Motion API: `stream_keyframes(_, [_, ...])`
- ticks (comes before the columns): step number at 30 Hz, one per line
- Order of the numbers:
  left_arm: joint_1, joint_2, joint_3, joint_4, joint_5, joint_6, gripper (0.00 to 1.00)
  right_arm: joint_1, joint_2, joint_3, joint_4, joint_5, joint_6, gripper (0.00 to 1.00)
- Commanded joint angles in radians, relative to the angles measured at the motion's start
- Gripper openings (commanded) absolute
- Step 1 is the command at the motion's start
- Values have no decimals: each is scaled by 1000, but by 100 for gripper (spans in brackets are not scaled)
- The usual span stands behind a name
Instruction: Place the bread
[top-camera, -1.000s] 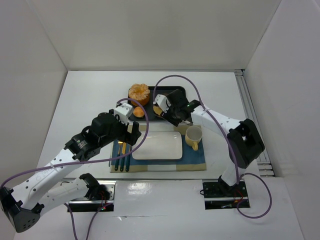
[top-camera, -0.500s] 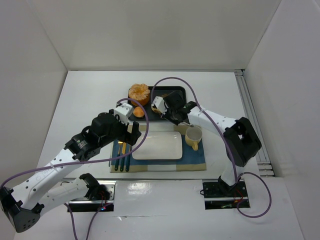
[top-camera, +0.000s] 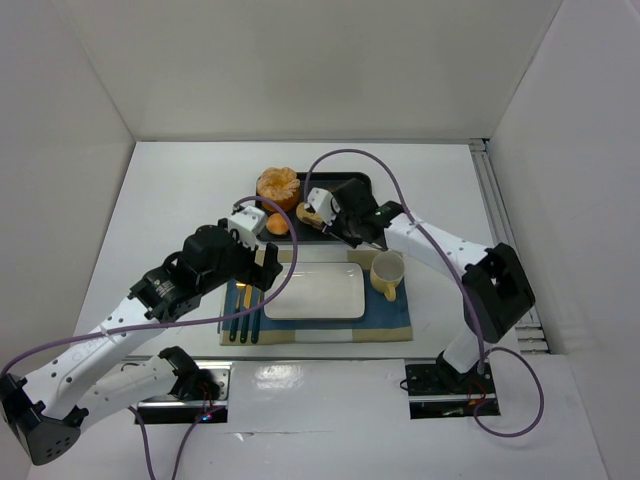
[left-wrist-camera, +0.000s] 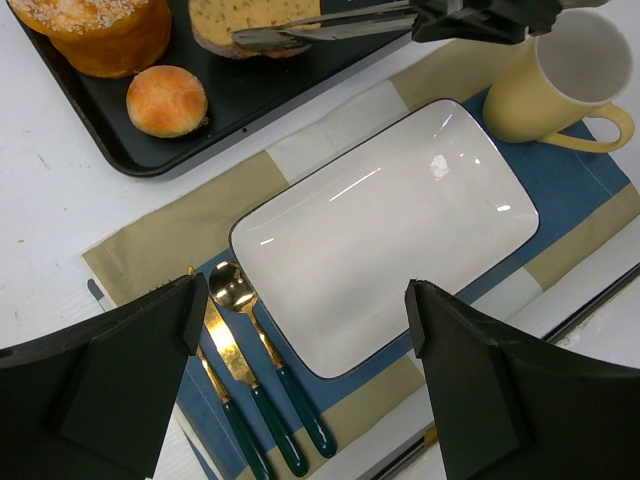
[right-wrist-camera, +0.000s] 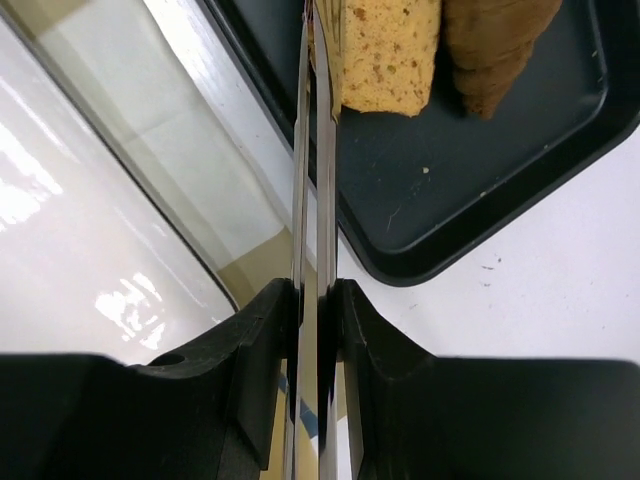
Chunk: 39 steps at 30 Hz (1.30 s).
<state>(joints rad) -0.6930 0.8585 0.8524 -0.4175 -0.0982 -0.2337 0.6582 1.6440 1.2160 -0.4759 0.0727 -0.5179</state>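
Observation:
My right gripper has the bread (top-camera: 311, 213) over the black tray, short of the white plate (top-camera: 322, 291). It needs to move the bread to the plate before it releases it.
The bread (right-wrist-camera: 385, 45), a pale tan speckled slice, lies over the black tray (right-wrist-camera: 480, 180) beside the dark brown croissant (right-wrist-camera: 495, 50). My right gripper (right-wrist-camera: 312, 290) is shut on a pair of metal tongs (right-wrist-camera: 312, 150). The tong blades are squeezed nearly together and their tips reach the bread's left edge. I cannot tell whether the slice is lifted. In the top view the right gripper (top-camera: 347, 216) is over the tray's front, with the bread (top-camera: 311, 213) at the tong tips. My left gripper (left-wrist-camera: 305, 300) is open and empty above the white plate (left-wrist-camera: 385, 230).
A yellow cup (top-camera: 386, 272) stands right of the plate (top-camera: 318, 292) on a blue and tan placemat (top-camera: 390, 322). Gold cutlery with green handles (left-wrist-camera: 255, 390) lies left of the plate. A large orange pastry (top-camera: 277, 187) and a small bun (top-camera: 276, 223) sit on the tray's left.
My right gripper moved a little up and left over the tray and back, and the bread now shows at the tong tips, slightly left of before. The left arm has not moved.

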Motion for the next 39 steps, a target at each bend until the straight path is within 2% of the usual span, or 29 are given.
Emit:
stream_keyframes(1, [-5, -18, -1, 46, -3, 22, 100, -14, -111, -15, 11, -85, 7, 0])
stream_keyframes(9, [-5, -18, -10, 46, -12, 22, 100, -43, -277, -131, -55, -240, -48, 0])
stream_keyframes(16, [-5, -18, -10, 46, -23, 22, 100, -43, -456, -213, -182, -422, -180, 0])
stream_keyframes(22, [-5, -9, -10, 46, -32, 22, 100, -43, -558, -236, -276, -484, -266, 0])
stream_keyframes(28, [-5, 1, -10, 46, -32, 22, 100, -43, -514, -236, -394, -543, -304, 0])
stream_keyframes(33, [-5, 1, -10, 46, -32, 22, 100, -43, -475, -227, -428, -544, -304, 0])
stream_keyframes(38, [-5, 1, -10, 46, -32, 22, 100, -43, -437, -227, -437, -544, -304, 5])
stream_keyframes(39, [-5, 1, -10, 46, -32, 22, 100, -43, -437, -227, -437, -544, -304, 9])
